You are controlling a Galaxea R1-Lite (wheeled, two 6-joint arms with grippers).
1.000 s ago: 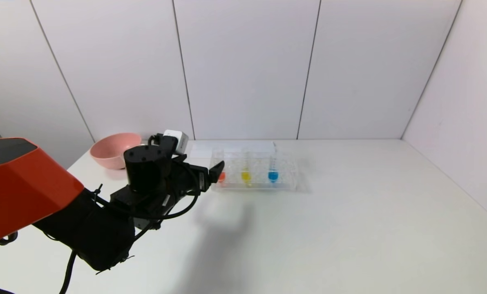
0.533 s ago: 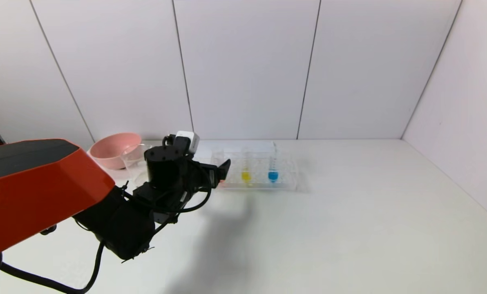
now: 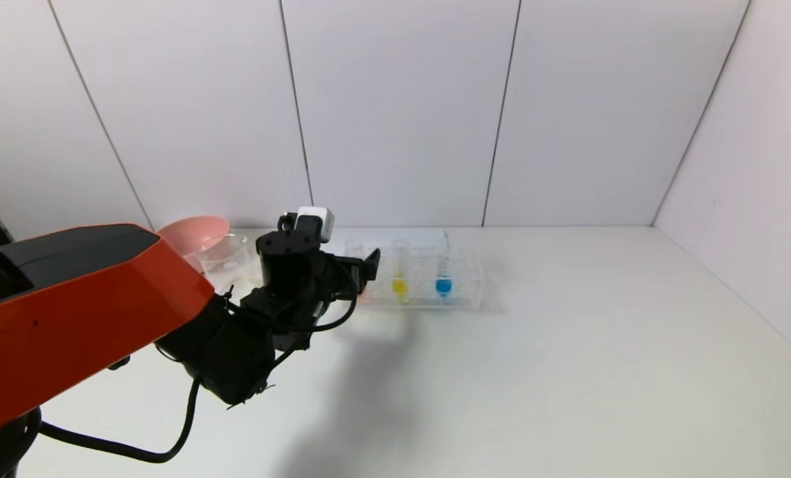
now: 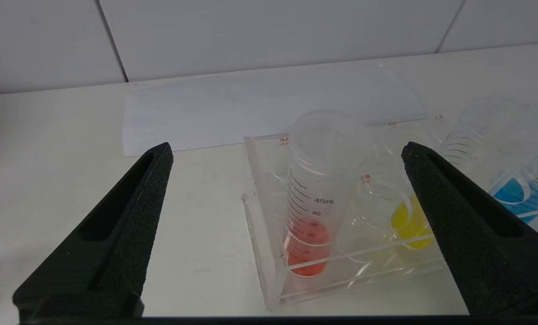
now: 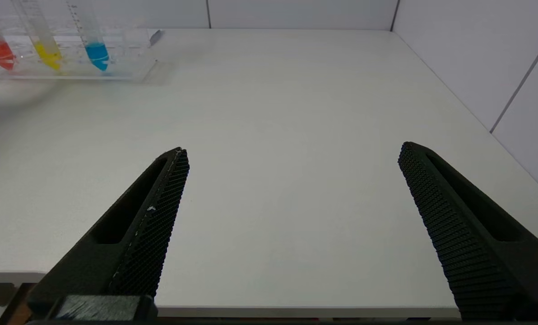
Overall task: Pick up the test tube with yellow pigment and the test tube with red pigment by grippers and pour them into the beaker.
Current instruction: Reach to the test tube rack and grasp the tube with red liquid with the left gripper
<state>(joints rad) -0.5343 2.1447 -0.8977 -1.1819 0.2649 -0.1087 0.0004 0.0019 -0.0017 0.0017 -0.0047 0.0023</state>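
Note:
Next, the left gripper grabs the red tube by its upper end, just under the tube's rim (image 4: 322, 172). The clear rack (image 4: 270, 243) surrounds the tube's lower half.
The test tube with red pigment (image 4: 312, 203) stands upright at the left end of a clear rack (image 3: 462, 302). The test tube with yellow pigment (image 3: 399, 279) stands in the rack beside it. My left gripper (image 4: 287, 148) is open just in front of the rack's left end. The red tube lies ahead between its spread fingers, and neither finger touches it. In the head view that gripper (image 3: 369, 265) covers the red tube. The beaker (image 3: 226, 262) stands left of my left wrist. My right gripper (image 5: 294, 149) hangs open and empty over the table's near edge.
A blue-liquid tube (image 3: 443, 282) stands in the rack to the right of the yellow one. A pink bowl (image 3: 190, 232) sits behind the beaker at the back left. A white sheet (image 4: 251, 108) lies behind the rack. Bare tabletop spreads to the right.
My left arm has moved forward and to the right, closer to the rack's left end. Its gripper now hides the red tube in the head view, and the beaker has come into sight.

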